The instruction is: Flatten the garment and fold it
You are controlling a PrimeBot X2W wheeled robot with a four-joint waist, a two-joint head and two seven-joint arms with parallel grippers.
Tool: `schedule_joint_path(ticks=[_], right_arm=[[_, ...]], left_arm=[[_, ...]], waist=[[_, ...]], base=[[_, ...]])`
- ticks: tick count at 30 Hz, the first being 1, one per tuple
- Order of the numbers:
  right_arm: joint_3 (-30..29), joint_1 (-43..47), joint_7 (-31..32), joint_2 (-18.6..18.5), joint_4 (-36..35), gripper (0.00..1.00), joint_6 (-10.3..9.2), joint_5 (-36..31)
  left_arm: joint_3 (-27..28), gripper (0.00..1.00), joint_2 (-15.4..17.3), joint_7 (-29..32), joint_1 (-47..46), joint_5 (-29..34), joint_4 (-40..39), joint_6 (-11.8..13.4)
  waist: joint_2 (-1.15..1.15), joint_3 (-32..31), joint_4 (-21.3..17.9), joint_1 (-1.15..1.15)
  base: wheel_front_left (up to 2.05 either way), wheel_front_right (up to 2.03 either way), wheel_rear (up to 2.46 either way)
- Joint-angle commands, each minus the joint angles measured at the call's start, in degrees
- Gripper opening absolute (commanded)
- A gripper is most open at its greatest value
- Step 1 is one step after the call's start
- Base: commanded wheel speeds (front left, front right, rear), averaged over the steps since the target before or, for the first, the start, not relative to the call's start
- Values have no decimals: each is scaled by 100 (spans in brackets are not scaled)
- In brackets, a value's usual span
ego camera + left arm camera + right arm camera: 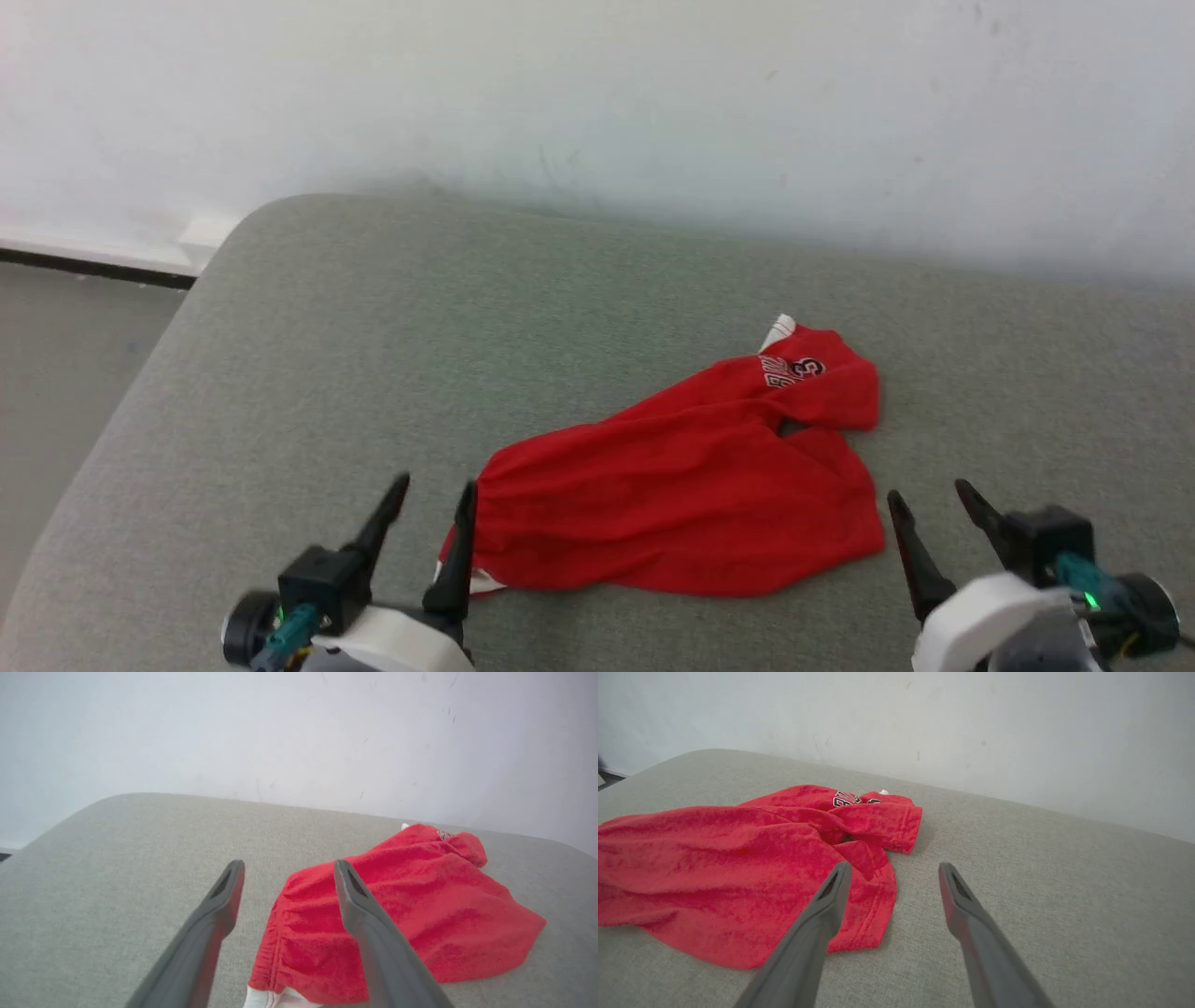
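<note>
The red shorts (661,493) are crumpled and need to be flattened for folding. My right gripper needs to grab them next by their stitched leg hem (871,519).
The garment (691,485), bright red shorts with a bit of white trim and a dark print near the far end, lies crumpled and partly folded over on the grey cushion (373,355). My left gripper (437,493) stands open at the garment's near left corner, above the gathered waistband (273,947), with nothing between its fingers. To the right, my right gripper (929,499) hangs open just off the garment's near right edge. In the right wrist view the garment (738,868) reaches from the left past the left finger, its hem showing between the open fingers (822,919).
The grey cushion has a rounded far left corner (271,210). A pale wall (653,112) rises right behind it. Floor (65,373) lies beyond the left edge. Bare cushion stretches left of and beyond the garment.
</note>
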Motion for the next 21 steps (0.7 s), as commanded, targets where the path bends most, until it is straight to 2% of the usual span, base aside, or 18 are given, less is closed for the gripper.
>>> schedule_joint_path(ticks=[1, 6, 12, 16, 21], right_arm=[[33, -152, 128, -45, -34, 100, -12, -8], [242, -800, 1551, -319, 302, 100, -12, 246], [230, -1639, 2886, -554, 1077, 100, -12, 592], [200, -2058, 3356, -703, 1515, 100, -12, 492], [308, -2403, 3536, -848, 2047, 100, -12, 308]], left_arm=[[78, 100, -20, -27, -99, 131, -166, -45], [385, 100, -241, -33, 94, 788, -1020, -173], [547, 100, -576, -34, 172, 1080, -1084, -454], [621, 100, -752, -34, 127, 1183, -1003, -608], [699, 100, -899, -34, 45, 1267, -906, -728]], waist=[[0, -22, 226, 0], [0, 139, 478, 0], [0, 437, 815, 0], [0, 619, 1003, 0], [0, 760, 1154, 0]], base=[[0, 0, 0], [0, 0, 0], [0, 0, 0], [0, 0, 0], [0, 0, 0]])
